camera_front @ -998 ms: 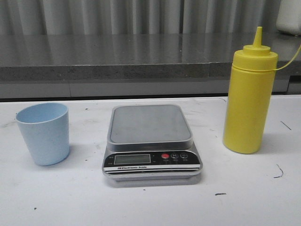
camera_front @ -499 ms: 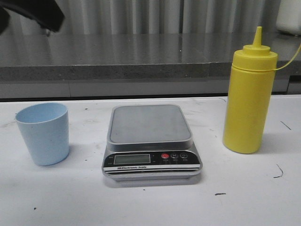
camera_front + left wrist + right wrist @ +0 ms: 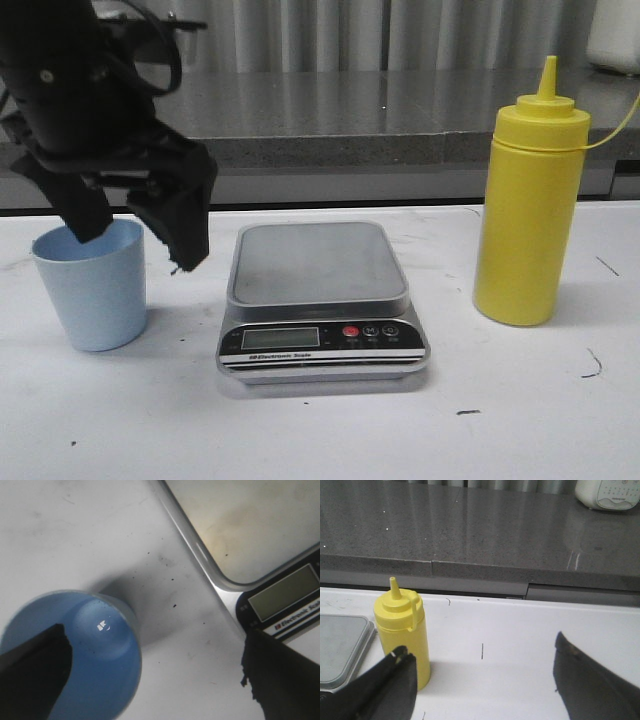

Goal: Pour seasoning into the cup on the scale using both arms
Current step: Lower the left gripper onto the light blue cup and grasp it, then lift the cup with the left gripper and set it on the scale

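One finger of my left gripper stops above the cup's blue inside, so closing now would miss. The gripper lowers, before closing on the cup.
The pale blue cup stands on the table left of the silver scale. My left gripper is open above the cup. One finger hangs over the cup's mouth and the other hangs to its right, toward the scale. The left wrist view looks down into the cup, with the scale's corner beside it. The yellow seasoning bottle stands upright right of the scale. My right gripper is open, and the bottle stands ahead of it beside one finger. The right arm is not seen in the front view.
A grey stone ledge runs along the back of the white table. A white device sits on the ledge at the far right.
My left arm has come down from the upper left corner and now hangs over the cup. The cup, scale and bottle have not moved.
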Controlling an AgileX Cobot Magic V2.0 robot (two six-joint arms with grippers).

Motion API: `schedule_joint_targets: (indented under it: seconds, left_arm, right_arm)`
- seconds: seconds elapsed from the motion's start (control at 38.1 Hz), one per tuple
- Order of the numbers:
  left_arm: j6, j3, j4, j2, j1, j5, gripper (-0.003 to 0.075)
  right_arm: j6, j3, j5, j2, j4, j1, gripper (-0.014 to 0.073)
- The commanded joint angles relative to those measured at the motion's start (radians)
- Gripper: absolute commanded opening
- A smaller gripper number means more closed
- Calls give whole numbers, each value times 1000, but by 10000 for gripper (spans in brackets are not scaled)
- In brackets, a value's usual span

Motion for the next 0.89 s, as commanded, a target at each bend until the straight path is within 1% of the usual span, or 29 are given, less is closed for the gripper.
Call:
schedule_joint_targets:
  seconds: [0.0, 0.08, 0.13, 0.21, 0.26, 0.32, 0.34, 0.39, 0.42, 0.45, 0.53, 0.63, 0.76, 0.87]
  left_arm:
    - [-3, -33, 6, 11, -7, -21, 631]
    - [-3, -33, 7, 36, -7, -21, 572]
    - [-3, -33, 13, 47, -7, -18, 509]
    - [-3, -33, 21, 49, -7, -18, 390]
    - [-3, -33, 23, 49, -7, -18, 294]
    - [-3, -38, 23, 49, -7, -17, 182]
    - [-3, -40, 23, 49, -7, -17, 155]
    - [-3, -43, 23, 49, -7, -17, 52]
    - [-3, -45, 23, 49, -7, -15, 29]
    - [-3, -47, 23, 49, -7, -11, -17]
    - [-3, -68, 25, 49, -7, 17, -20]
    - [-3, -141, 25, 49, -7, 107, -20]
    - [-3, -274, 25, 49, -17, 238, -20]
    - [2, -375, 25, 49, -42, 279, -20]
  right_arm:
    - [1, -34, -80, 17, 0, -5, 582]
    - [1, -34, -78, 17, 0, -5, 582]
    - [1, -34, -78, 17, 0, -5, 582]
    - [1, -34, -78, 17, 0, -5, 582]
    - [1, -34, -78, 17, 0, -5, 582]
    - [1, -34, -78, 17, 0, -5, 582]
    - [1, -34, -78, 17, 0, -5, 582]
    - [1, -34, -78, 17, 0, -5, 582]
    - [1, -34, -78, 17, 0, -5, 582]
    - [1, -34, -78, 17, 0, -5, 582]
    - [1, -34, -78, 17, 0, -5, 582]
    - [1, -34, -78, 17, 0, -5, 582]
    - [1, -34, -78, 17, 0, -5, 582]
    - [1, -34, -78, 17, 0, -5, 582]
